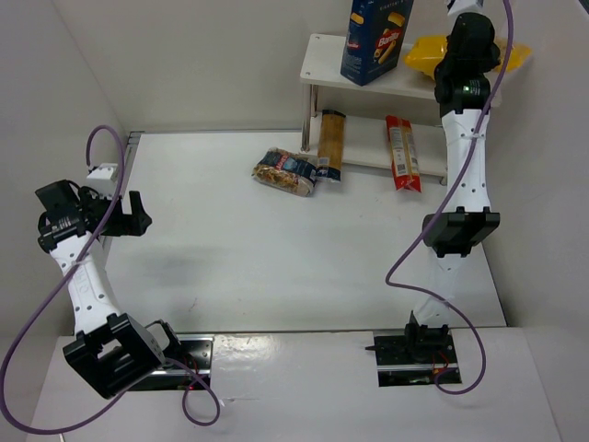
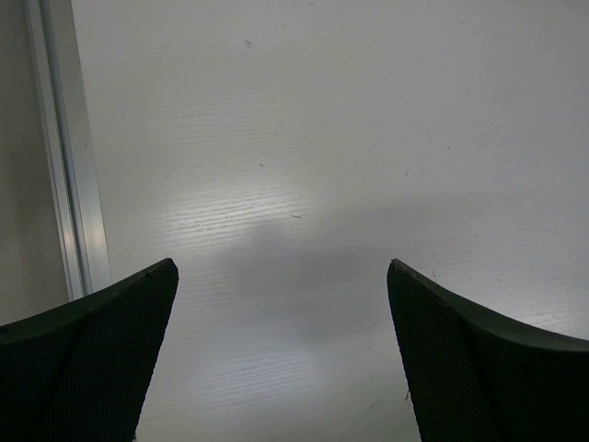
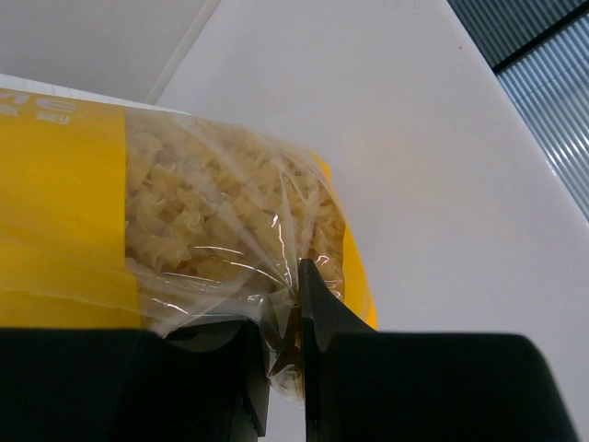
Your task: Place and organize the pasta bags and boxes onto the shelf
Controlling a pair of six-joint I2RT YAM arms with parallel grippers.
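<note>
The large yellow bag (image 3: 193,230) would rest on the shelf's top board, its clear end jutting past the board's edge, so it is time for my right gripper to open.
The white two-tier shelf (image 1: 322,57) stands at the back right. A tall dark-blue pasta box (image 1: 375,39) stands on its top board. My right gripper (image 3: 287,345) is shut on the clear end of the large yellow bag (image 3: 193,230), which lies on the top board right of the box (image 1: 425,53). A yellow-and-blue long pack (image 1: 330,145) and a red long pack (image 1: 402,153) lie on the lower board, sticking out forward. The smaller clear bag with blue label (image 1: 286,172) lies on the table before the shelf. My left gripper (image 1: 138,215) is open and empty at the far left.
The left wrist view shows bare white table and a metal rail (image 2: 64,184) along the left table edge. White walls close the left, back and right sides. The right arm (image 1: 465,166) rises in front of the shelf's right end.
</note>
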